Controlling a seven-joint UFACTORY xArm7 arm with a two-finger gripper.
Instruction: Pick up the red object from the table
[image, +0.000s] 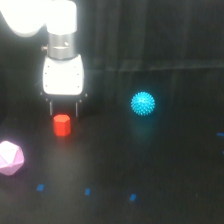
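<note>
I should pick up the red object from the table, so I should grab it next by its body (61, 125).
The red object (62, 125) is a small bright red faceted block on the black table (150, 165), toward the exterior view's left. My gripper (64, 114) hangs straight above it from the white arm. Its two dark fingers (50, 108) stand apart, wider than the block, and their tips reach about the block's top edge on either side. The fingers are hard to make out against the dark background, and I see no contact with the block. The gripper looks open.
A cyan spiky ball (143, 104) lies to the exterior view's right of the red object. A pink polyhedron (10, 158) sits near the left edge, in front. Small blue marks (87, 191) dot the table's front part.
</note>
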